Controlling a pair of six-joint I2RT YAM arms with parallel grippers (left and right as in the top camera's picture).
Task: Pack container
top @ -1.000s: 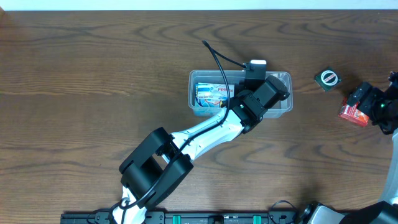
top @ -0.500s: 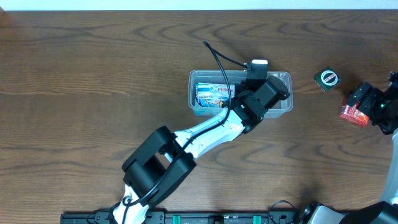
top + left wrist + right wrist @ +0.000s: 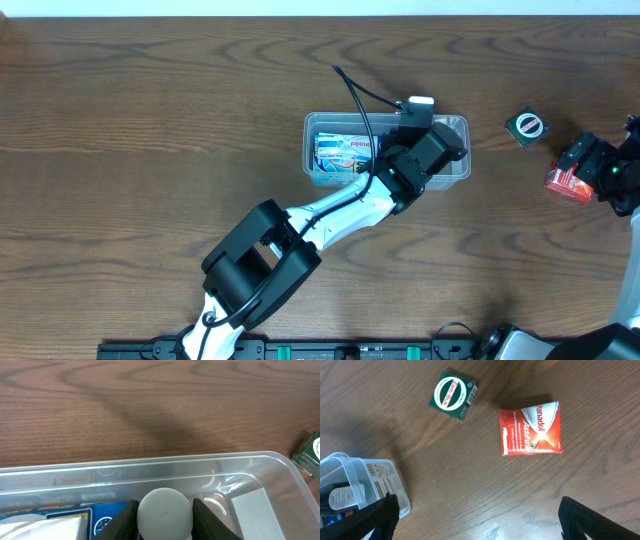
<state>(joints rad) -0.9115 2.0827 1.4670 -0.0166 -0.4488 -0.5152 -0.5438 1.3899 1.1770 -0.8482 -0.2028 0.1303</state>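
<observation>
My left gripper should open now. The white-topped item (image 3: 165, 512) stands inside the container's far rim (image 3: 165, 461), beside the blue box, so it would rest there if I let go.
The clear plastic container (image 3: 312, 122) sits at the table's centre right, with a blue box (image 3: 340, 150) inside at its left end. My left gripper (image 3: 428, 150) reaches into the container's right half and is shut on a white round-topped item (image 3: 165, 510), with the container's far rim (image 3: 150, 462) just beyond. The blue box (image 3: 100, 515) lies to the item's left. My right gripper (image 3: 590, 165) is open and empty (image 3: 477, 515) over bare table near a red Panadol packet (image 3: 531, 427).
A green Zam-Buk box (image 3: 527, 126) lies right of the container, also in the right wrist view (image 3: 453, 394). The red packet (image 3: 566, 183) lies partly under my right gripper. The container's right end (image 3: 350, 465) shows at the right wrist view's lower left.
My left arm's elbow and cable have shifted slightly to the right. The left gripper stays in the container. The right arm has not moved.
</observation>
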